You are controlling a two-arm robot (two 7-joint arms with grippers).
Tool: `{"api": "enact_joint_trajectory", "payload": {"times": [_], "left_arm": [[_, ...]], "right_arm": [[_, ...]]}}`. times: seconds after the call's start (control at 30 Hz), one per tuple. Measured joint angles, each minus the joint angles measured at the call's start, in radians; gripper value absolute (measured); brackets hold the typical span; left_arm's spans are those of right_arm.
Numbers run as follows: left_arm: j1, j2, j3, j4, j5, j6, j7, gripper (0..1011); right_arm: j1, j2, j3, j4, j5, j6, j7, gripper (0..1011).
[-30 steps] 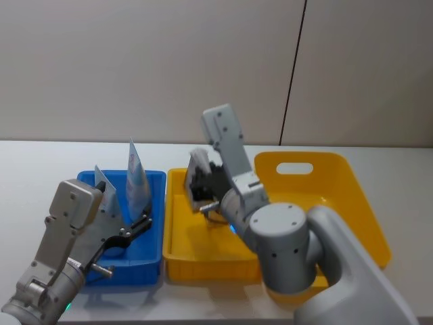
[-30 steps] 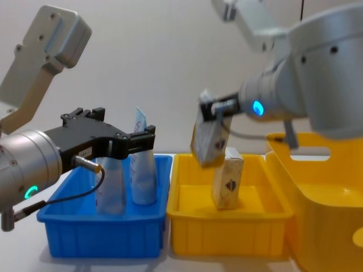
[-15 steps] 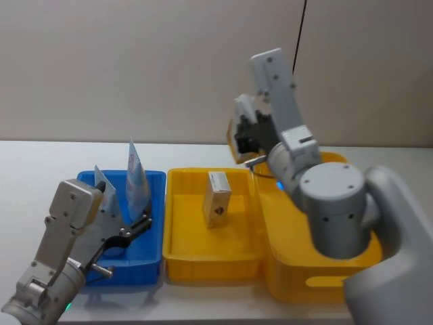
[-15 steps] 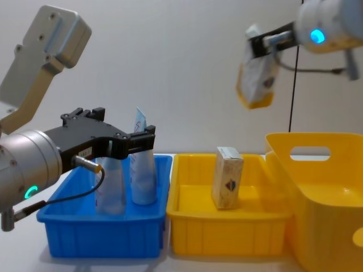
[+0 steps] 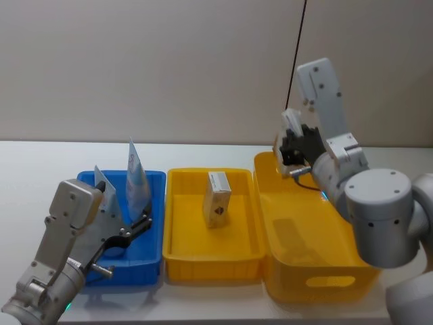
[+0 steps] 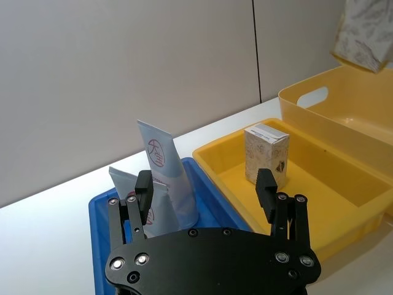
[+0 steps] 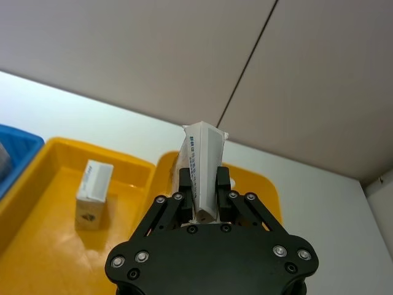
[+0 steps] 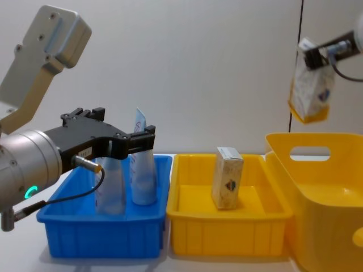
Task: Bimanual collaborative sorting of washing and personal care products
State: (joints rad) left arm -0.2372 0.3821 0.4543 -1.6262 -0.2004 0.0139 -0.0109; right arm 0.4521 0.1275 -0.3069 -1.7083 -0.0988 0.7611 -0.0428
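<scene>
The left gripper grabs a pale-blue squeeze tube by its middle [image 5: 110, 210] next, since the blue bin's sides close in around the tube's base.
Two pale-blue squeeze tubes [image 5: 137, 179] [image 8: 142, 170] [image 6: 163, 175] stand upright in the blue bin [image 5: 155, 261] [image 8: 102, 243]. My left gripper [image 5: 128, 230] [image 8: 127, 139] [image 6: 204, 187] hovers open at the bin's near side, just short of the tubes, holding nothing. A beige carton [image 5: 217, 198] [image 8: 227, 177] [image 6: 266, 152] [image 7: 92, 193] stands upright in the small yellow tray [image 5: 210, 267] [image 8: 227, 246]. My right gripper [image 5: 291, 150] [image 7: 202, 184] is shut on a second carton [image 8: 309, 90] [image 7: 204, 163] [image 6: 362, 31], held in the air over the left part of the large yellow bin [image 5: 318, 288] [image 8: 334, 226].
The three containers sit side by side on a white table [image 5: 40, 169], blue on the left, the small yellow tray in the middle, the large yellow bin on the right. A plain wall stands behind.
My right gripper has carried its carton up and to the right, from over the small yellow tray to over the large yellow bin. The left arm has not moved.
</scene>
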Motion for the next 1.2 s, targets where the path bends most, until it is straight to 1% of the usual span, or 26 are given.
{"api": "enact_joint_trajectory", "payload": {"times": [0.23, 0.87, 0.9, 1.0, 1.03, 1.1, 1.2], "left_arm": [[0.000, 0.000, 0.000, 0.000, 0.000, 0.000, 0.000, 1001], [0.000, 0.000, 0.000, 0.000, 0.000, 0.000, 0.000, 1001], [0.000, 0.000, 0.000, 0.000, 0.000, 0.000, 0.000, 1001], [0.000, 0.000, 0.000, 0.000, 0.000, 0.000, 0.000, 1001], [0.000, 0.000, 0.000, 0.000, 0.000, 0.000, 0.000, 1001], [0.000, 0.000, 0.000, 0.000, 0.000, 0.000, 0.000, 1001], [0.000, 0.000, 0.000, 0.000, 0.000, 0.000, 0.000, 1001]], "right_arm": [[-0.027, 0.013, 0.021, 0.002, -0.003, 0.028, 0.004, 206], [-0.045, 0.012, 0.038, 0.027, -0.021, 0.043, -0.008, 213], [-0.045, 0.012, 0.038, 0.027, -0.021, 0.043, -0.008, 264], [-0.046, 0.012, 0.039, 0.029, -0.022, 0.044, -0.009, 322], [-0.046, 0.012, 0.039, 0.029, -0.022, 0.044, -0.009, 388], [-0.047, 0.011, 0.040, 0.030, -0.023, 0.044, -0.010, 436], [-0.048, 0.011, 0.041, 0.030, -0.023, 0.045, -0.010, 562]]}}
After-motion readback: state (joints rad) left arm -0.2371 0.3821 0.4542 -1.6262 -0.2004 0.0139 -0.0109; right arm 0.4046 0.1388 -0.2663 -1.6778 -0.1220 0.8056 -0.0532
